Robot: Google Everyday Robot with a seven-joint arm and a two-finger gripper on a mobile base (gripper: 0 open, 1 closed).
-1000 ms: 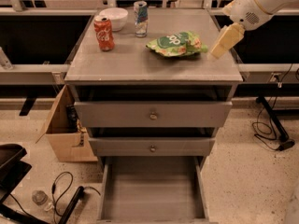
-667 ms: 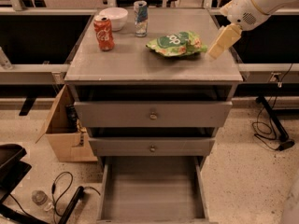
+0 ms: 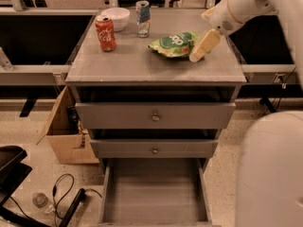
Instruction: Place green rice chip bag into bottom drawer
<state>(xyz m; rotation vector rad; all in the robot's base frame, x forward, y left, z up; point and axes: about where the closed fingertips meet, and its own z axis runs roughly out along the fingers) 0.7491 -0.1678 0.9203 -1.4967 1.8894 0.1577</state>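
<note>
The chip bag lies flat on the cabinet top, so my gripper should grab it around its middle next.
The green rice chip bag lies flat on the grey cabinet top, right of centre. My gripper hangs from the white arm at the upper right, its cream-coloured tip just at the bag's right edge, low over the top. The bottom drawer is pulled open below, its plain grey inside showing nothing in it.
A red soda can, a white bowl and a blue-silver can stand at the back left of the top. Two upper drawers with knobs are slightly open. A cardboard box and cables lie on the floor at left. A white part of my arm is at right.
The view has not shifted. My gripper has moved a little down and left, closer to the bag's right edge. The bag has not moved.
</note>
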